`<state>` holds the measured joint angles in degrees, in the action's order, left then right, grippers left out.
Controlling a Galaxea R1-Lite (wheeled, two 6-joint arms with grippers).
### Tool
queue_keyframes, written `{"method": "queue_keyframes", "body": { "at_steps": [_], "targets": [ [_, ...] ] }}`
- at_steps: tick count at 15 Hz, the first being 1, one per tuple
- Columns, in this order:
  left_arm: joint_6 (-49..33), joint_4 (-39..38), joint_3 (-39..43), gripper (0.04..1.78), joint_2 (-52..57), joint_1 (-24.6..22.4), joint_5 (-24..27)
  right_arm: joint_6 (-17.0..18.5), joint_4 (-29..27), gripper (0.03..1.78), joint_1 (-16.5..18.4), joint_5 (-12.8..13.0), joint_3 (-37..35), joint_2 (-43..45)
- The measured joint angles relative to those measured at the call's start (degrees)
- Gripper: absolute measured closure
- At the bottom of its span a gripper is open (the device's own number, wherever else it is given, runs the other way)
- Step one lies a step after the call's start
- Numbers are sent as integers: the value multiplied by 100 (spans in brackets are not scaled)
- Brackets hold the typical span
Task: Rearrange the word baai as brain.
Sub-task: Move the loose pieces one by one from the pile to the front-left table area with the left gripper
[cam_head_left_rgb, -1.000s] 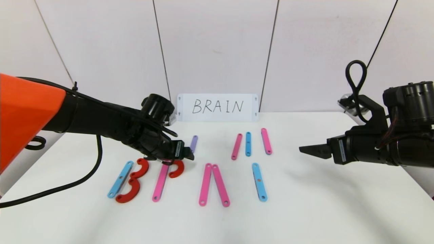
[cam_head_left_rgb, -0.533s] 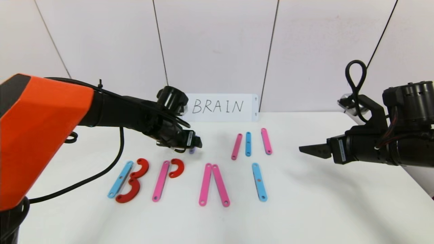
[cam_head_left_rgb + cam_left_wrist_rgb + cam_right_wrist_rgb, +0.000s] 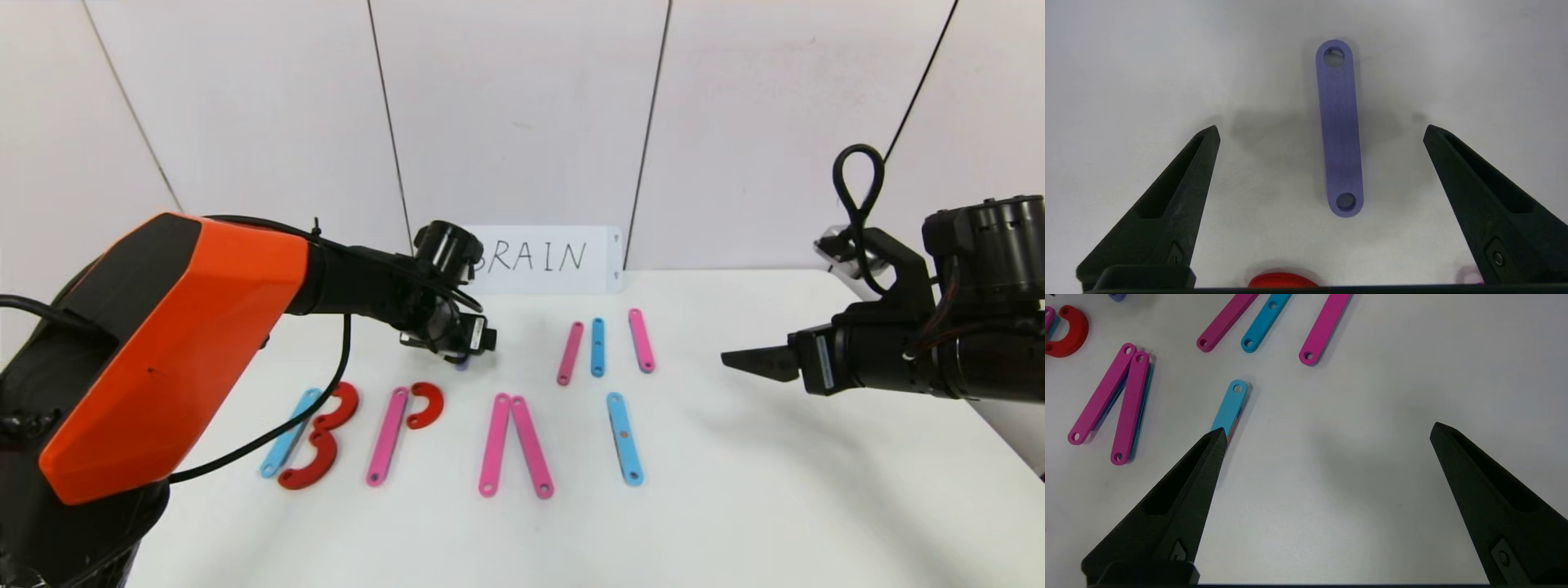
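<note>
The purple bar is long and slim, and its ends are rounded. My left gripper will grab it next across the straight sides at its middle [image 3: 1340, 128].
The letters lie in a row at the table's front. A light-blue bar [image 3: 290, 433] with two red hooks [image 3: 326, 433] stands first. A pink bar [image 3: 387, 437] with one red hook [image 3: 426, 405] follows. After them come two pink bars [image 3: 514, 445] leaning into a peak, and a lone light-blue bar [image 3: 624, 438]. My left gripper [image 3: 478, 339] hovers behind the row, open. In the left wrist view the left gripper [image 3: 1321, 128] straddles a purple bar [image 3: 1340, 128] without touching it. My right gripper [image 3: 735, 359] hangs open and empty at the right; the right wrist view shows that gripper [image 3: 1327, 428] over bare table.
Three spare bars lie behind the row: pink [image 3: 570, 353], light-blue [image 3: 598, 347], pink [image 3: 642, 340]. A white card [image 3: 547, 260] with handwritten "BRAIN" leans on the back wall, partly hidden by my left wrist. The table edge runs close behind my right arm.
My left arm moved back and to the right, from the second letter's red hook to above the purple bar, staying open. The right arm has not moved.
</note>
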<state>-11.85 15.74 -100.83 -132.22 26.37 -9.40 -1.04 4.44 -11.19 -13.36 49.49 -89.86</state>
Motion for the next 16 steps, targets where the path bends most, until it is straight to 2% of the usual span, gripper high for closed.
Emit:
{"method": "queue_keyframes", "body": {
  "at_steps": [2, 4, 6, 9, 11, 12, 16],
  "targets": [
    [0, 22, -105, 17, -118, 4, -2, 0, 0, 7, -2, 0, 0, 4],
    [-7, 35, -208, 35, -215, 0, -7, 0, 0, 7, -2, 0, 0, 4],
    [-7, 22, -251, 64, -256, 4, -10, 0, 0, 7, -2, 0, 0, 4],
    [-9, 20, -262, 118, -279, 22, -11, 0, 0, 7, 1, 2, 0, 6],
    [-16, 27, -261, 145, -284, 26, -10, 0, 0, 7, 1, 0, 0, 6],
    [-27, 38, -258, 152, -284, 26, -5, 0, 0, 7, 1, 0, 0, 6],
    [-105, 85, -165, 154, -188, 26, 4, 0, 5, 7, 17, 0, 0, 9]
  ]
}}
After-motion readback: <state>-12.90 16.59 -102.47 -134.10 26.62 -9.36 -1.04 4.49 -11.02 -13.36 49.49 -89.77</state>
